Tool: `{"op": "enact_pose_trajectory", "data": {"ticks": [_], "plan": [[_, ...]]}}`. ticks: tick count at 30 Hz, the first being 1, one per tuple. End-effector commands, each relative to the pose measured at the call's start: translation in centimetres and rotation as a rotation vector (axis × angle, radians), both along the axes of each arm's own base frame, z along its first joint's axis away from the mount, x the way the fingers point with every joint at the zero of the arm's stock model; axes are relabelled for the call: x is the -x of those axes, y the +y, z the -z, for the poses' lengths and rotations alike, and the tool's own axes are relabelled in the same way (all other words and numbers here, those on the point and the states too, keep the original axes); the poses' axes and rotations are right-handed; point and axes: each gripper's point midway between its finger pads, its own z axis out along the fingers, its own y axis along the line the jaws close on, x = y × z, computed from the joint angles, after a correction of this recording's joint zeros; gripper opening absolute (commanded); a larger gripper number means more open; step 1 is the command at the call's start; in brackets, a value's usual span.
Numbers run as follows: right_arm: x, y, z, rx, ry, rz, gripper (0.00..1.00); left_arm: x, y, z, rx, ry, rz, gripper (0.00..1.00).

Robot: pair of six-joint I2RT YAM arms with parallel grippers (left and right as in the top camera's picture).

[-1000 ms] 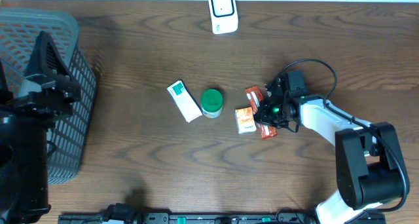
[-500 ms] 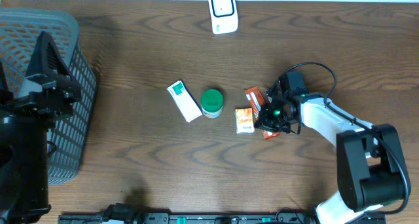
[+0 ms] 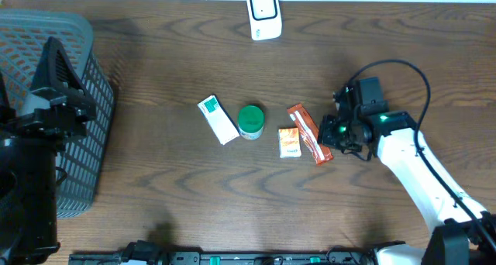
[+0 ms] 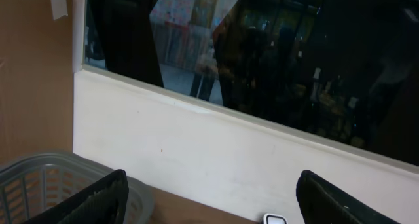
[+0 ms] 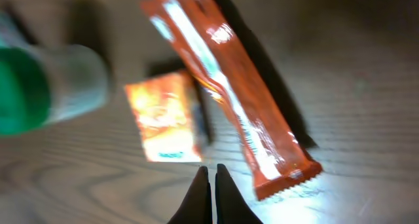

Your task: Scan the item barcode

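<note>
The bar would stay flat and my right gripper would go up alone if I lifted it now. Its closed fingers are short of the bar's near end.
A long red-orange wrapped bar lies flat on the table, with a small orange packet just left of it. In the right wrist view the bar and the packet lie ahead of my right gripper, which is shut on nothing and sits just short of the bar's near end. Seen from overhead, the right gripper is at the bar's right side. The white scanner stands at the far edge. My left gripper is open and empty, facing the wall.
A green-lidded jar and a white-and-green box lie left of the packet. A grey mesh basket stands at the far left under the left arm. The scanner's top just shows in the left wrist view.
My right gripper has drawn back to the right, off the red-orange bar, which now lies fully uncovered. The left arm has not moved.
</note>
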Motion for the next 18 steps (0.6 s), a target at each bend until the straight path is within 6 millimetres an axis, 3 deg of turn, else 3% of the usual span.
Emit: {"op": "enact_pose_trajectory", "data": {"ticks": [1,10,18], "plan": [[1.0,-0.6,2.4,0.040,0.052,0.022,0.01,0.1,0.2,-0.1,0.013,-0.006,-0.007,0.82],[0.6,-0.5,4.4,0.041,0.073,0.034,0.01,0.1,0.2,-0.1,0.013,-0.006,-0.007,0.82],[-0.5,-0.3,4.5,0.031,0.039,0.042,0.01,0.1,0.2,-0.1,0.013,-0.006,-0.007,0.82]]}}
